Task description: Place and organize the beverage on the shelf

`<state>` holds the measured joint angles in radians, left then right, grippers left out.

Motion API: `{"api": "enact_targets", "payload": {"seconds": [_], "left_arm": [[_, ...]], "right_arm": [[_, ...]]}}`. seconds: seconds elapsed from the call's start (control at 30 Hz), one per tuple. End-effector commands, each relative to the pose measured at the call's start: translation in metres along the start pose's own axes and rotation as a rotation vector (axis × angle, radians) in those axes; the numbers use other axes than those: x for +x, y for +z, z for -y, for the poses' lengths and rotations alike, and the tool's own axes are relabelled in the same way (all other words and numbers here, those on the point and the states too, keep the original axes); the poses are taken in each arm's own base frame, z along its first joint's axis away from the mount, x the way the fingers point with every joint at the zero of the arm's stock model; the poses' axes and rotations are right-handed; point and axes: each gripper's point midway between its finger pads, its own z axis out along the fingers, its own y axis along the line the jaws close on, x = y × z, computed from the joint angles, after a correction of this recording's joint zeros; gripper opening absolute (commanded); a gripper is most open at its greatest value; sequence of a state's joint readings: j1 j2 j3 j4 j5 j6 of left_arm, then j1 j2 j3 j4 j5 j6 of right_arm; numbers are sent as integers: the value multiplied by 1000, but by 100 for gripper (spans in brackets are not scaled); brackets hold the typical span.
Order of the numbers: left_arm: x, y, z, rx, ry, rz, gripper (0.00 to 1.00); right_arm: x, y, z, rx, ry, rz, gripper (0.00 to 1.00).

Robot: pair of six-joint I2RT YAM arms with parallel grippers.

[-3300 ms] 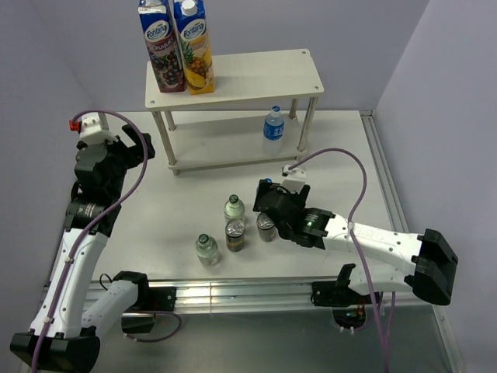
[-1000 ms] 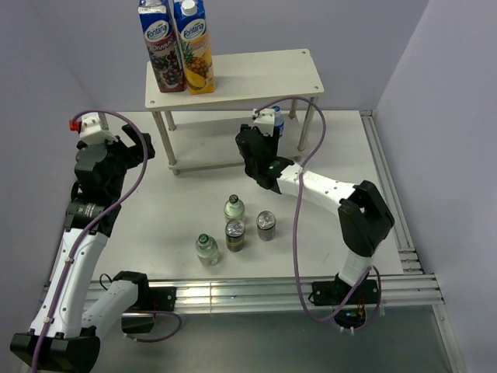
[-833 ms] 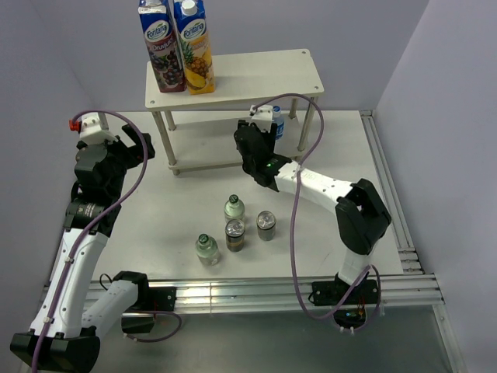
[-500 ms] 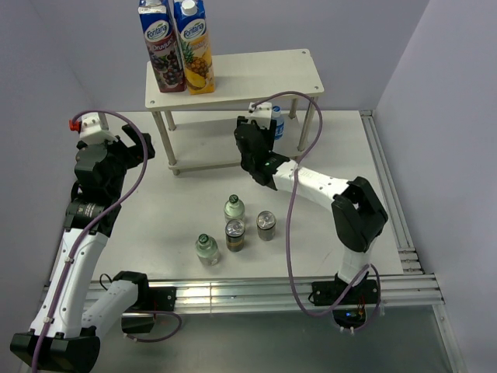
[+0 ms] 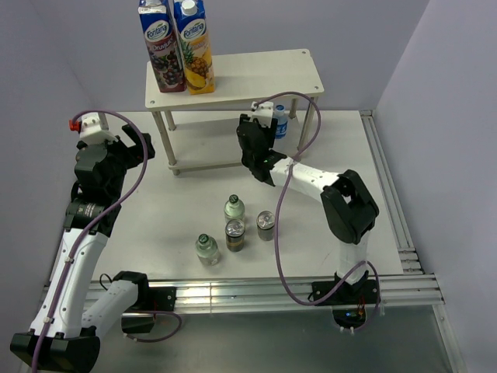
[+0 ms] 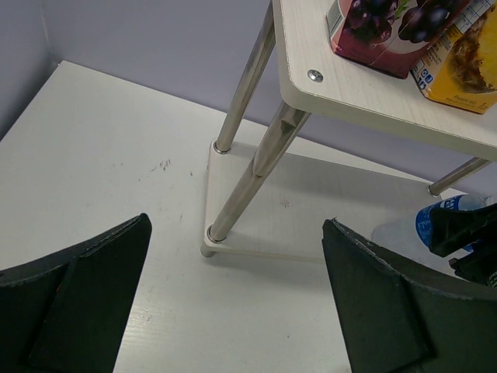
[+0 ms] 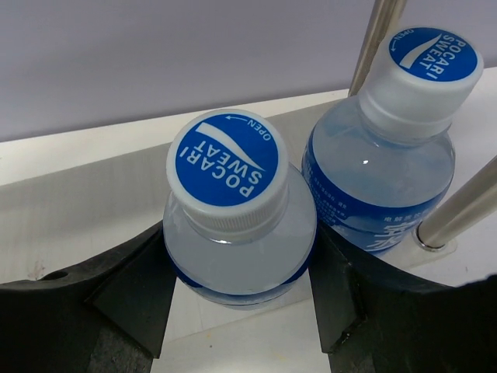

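My upright bottle is over the flat lower board, beside the second bottle, and would stand there, so my right gripper should release it now.
My right gripper is shut on a blue-capped water bottle, held upright over the lower board of the shelf. A second water bottle stands right beside it, by the shelf's front right leg. From above, my right gripper covers the held bottle; only the standing bottle shows. Two green-capped bottles and two cans stand on the table. My left gripper hangs open and empty near the shelf's left end.
Two tall juice cartons stand at the left end of the shelf's top board. The shelf's front left leg is just ahead of my left gripper. Purple cables loop over both arms. A metal rail edges the table's right side.
My right gripper carried the water bottle from the table's middle to the lower shelf board, and over the last second nudged the standing bottle slightly to the right. The left arm has not moved.
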<state>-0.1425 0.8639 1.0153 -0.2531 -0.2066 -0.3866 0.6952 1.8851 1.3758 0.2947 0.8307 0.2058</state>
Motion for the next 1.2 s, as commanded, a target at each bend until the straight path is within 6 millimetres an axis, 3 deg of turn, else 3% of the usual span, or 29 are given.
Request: {"api": "enact_targets", "payload": {"seconds": [0.0, 0.07, 0.1, 0.13, 0.2, 0.23, 0.33, 0.83, 1.17], "left_arm": [[-12, -1, 6, 25, -4, 33, 99], [-12, -1, 6, 25, -4, 33, 99], [-11, -1, 5, 24, -2, 30, 99], [-11, -1, 5, 24, -3, 30, 99], [-11, 0, 5, 23, -3, 30, 99], [-12, -1, 5, 23, -3, 32, 99], [-12, -1, 5, 23, -2, 32, 99], [-12, -2, 5, 21, -2, 34, 99], [-13, -2, 3, 15, -3, 36, 99]], "right_arm": [[-69, 7, 5, 59, 152, 166, 0], [-64, 10, 5, 64, 140, 155, 1], [-64, 11, 3, 63, 140, 154, 9], [-63, 12, 2, 59, 137, 152, 34], [-58, 14, 0, 58, 127, 141, 64], [-59, 14, -1, 55, 128, 140, 84], [-55, 16, -2, 57, 122, 129, 96], [-53, -8, 6, 36, 141, 102, 98], [-51, -56, 9, -4, 174, 79, 99]]}}
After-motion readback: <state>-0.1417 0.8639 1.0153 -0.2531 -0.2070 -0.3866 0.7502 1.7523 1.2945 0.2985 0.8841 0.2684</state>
